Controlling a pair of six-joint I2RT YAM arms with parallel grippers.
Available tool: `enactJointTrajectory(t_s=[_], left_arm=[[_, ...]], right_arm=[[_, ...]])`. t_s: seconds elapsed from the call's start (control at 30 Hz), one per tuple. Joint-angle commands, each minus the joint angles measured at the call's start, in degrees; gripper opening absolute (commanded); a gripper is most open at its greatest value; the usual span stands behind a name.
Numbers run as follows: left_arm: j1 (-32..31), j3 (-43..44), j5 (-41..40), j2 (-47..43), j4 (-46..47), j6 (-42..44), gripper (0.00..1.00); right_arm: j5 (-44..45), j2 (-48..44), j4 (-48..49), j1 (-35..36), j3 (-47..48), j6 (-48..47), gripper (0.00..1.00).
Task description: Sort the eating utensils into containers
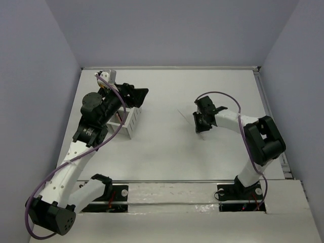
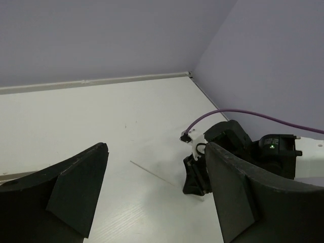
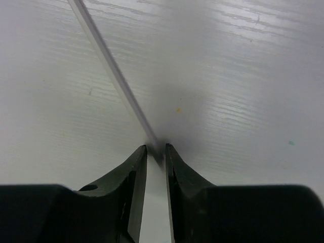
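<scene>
The robot's right gripper would leave the stick on the tabletop if it lifted now, since the stick slants through an open gap between the right gripper's fingers.
A thin pale stick [image 1: 186, 114] lies low on the white table right of centre. My right gripper [image 1: 200, 129] is tipped down at its near end. In the right wrist view the fingers [image 3: 137, 162] are closed to a narrow gap on the stick [image 3: 114, 73], which runs away up-left. The left wrist view shows the same stick [image 2: 152, 172] and the right gripper [image 2: 195, 186]. My left gripper [image 1: 139, 95] is open and empty [image 2: 157, 197], held above the white slotted caddy [image 1: 133, 123], where a bit of red shows inside. The black caddy is not in view.
The left arm covers most of the white caddy. Purple walls close the table at the back and both sides, with a raised rail [image 1: 268, 111] along the right edge. A purple cable [image 1: 223, 95] loops over the right wrist.
</scene>
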Motion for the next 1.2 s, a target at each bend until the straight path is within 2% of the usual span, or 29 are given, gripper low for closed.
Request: enactJointTrajectory(t_s=[0.0,0.03,0.07,0.23,0.37,0.53,0.63,1.0,1.17], left_arm=[[-0.3,-0.3,3.2,0.9,4.3,-1.3,0.77],[-0.3,-0.3,4.4,1.4,4.5,-1.7,0.77],[-0.3,-0.3,5.0,2.2,4.8,-1.9,0.77],[-0.3,-0.4,8.2,4.6,5.7,-3.8,0.76],[-0.8,-0.5,9.5,6.8,6.1,-4.7,0.76],[-1.3,0.9,15.4,12.3,5.0,-6.4,0.77],[-1.8,2.0,17.0,16.5,3.5,-7.1,0.77],[-3.9,2.2,16.2,19.1,2.7,-7.0,0.76],[-3.9,2.6,14.8,20.1,1.7,-6.4,0.69]], right_arm=[[-4.2,2.9,0.8,1.7,0.8,1.2,0.23],[-4.3,3.1,1.1,2.3,0.8,1.3,0.20],[-4.3,3.0,1.2,2.3,0.8,1.3,0.12],[-6.9,-0.5,3.6,2.3,-0.1,0.9,0.00],[-10.7,-9.6,7.5,2.8,-2.6,1.6,0.00],[-17.0,-19.9,14.8,5.6,-4.8,6.1,0.00],[-15.1,-23.5,16.0,9.2,-3.9,8.4,0.00],[-15.7,-24.7,22.8,17.7,-1.2,12.8,0.00],[-15.8,-25.6,25.5,19.5,-1.6,13.5,0.00]])
